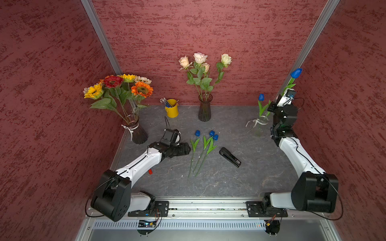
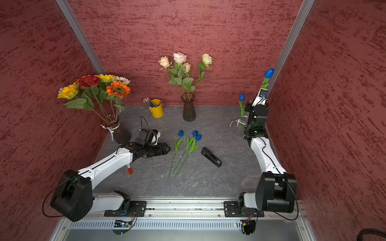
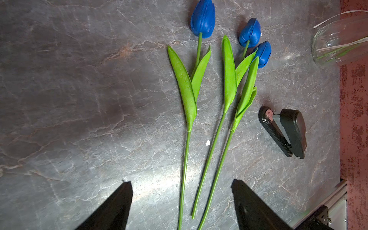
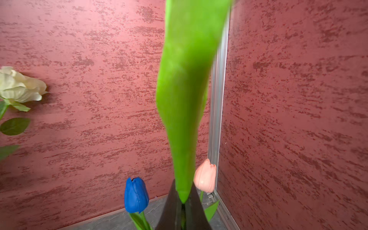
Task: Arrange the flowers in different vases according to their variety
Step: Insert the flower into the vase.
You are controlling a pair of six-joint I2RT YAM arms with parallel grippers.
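The blue tulip's bloom is far above the others and the tulip would fall from above the clear vase if I opened now, so my right gripper should lower it about 6 cm and move it about 3 cm outward first, then let go.
Three blue tulips lie side by side on the grey table. My left gripper hovers open over their stem ends, touching none. At the back right, my right gripper is raised and shut on the stem of a blue tulip, whose leaf fills the right wrist view. Below it the clear ribboned vase holds a blue tulip and a pink one. Sunflowers fill the ribboned dark vase. Roses stand in the other dark vase.
A yellow bucket of pens stands at the back between the dark vases. A black stapler lies right of the loose tulips. A small red-tipped object lies under my left arm. Red walls close in three sides.
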